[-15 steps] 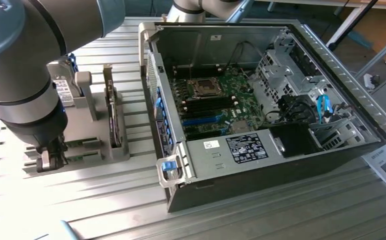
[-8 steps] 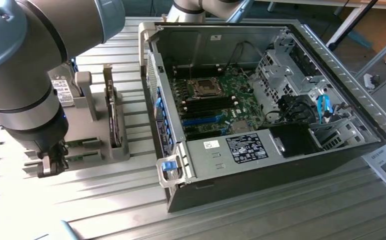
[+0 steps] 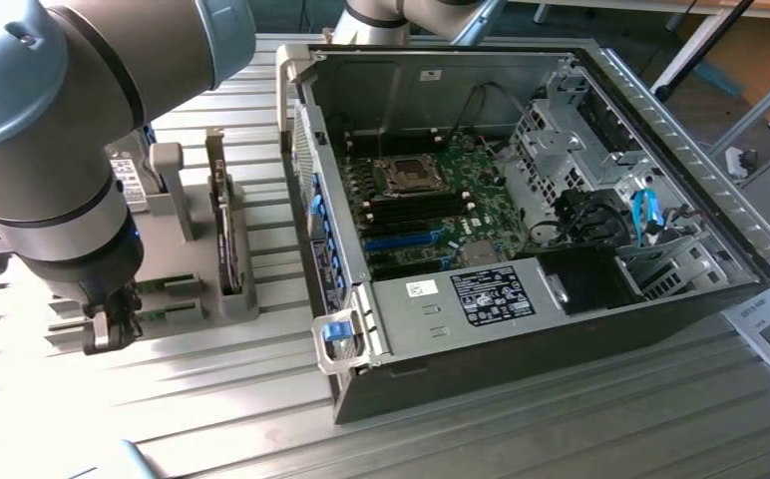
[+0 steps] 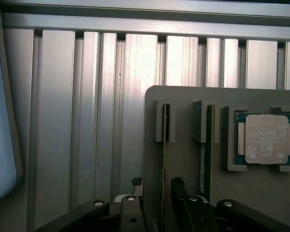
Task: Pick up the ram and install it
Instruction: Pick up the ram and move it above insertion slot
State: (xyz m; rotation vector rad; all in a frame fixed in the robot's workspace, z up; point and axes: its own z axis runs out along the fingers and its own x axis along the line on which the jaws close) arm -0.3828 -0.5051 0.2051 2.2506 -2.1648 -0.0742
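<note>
The holder's blocks clasp the ram (image 4: 163,145) at its ends. My gripper grips the ram by its bare middle part (image 4: 163,199) next, where fingers fit both sides.
The ram (image 4: 163,145) stands on edge in a narrow slot of the grey holder (image 4: 183,96), so I see it as a thin dark strip. My gripper (image 4: 157,186) hangs right over it, open, with one dark finger (image 4: 137,183) on each side of the strip and a gap to both. In the exterior view the gripper (image 3: 106,324) is low over the holder (image 3: 179,249), at that view's left. Inside the open computer case (image 3: 651,110) lies the green motherboard (image 3: 472,190) with its long black memory slots (image 3: 419,210).
A square silver processor chip (image 4: 266,139) lies in a pocket of the holder beside the slots. A second slot (image 4: 204,154) holds another thin board. A dark flat part (image 3: 232,239) stands upright in the holder. Everything rests on a ribbed aluminium table (image 3: 519,439).
</note>
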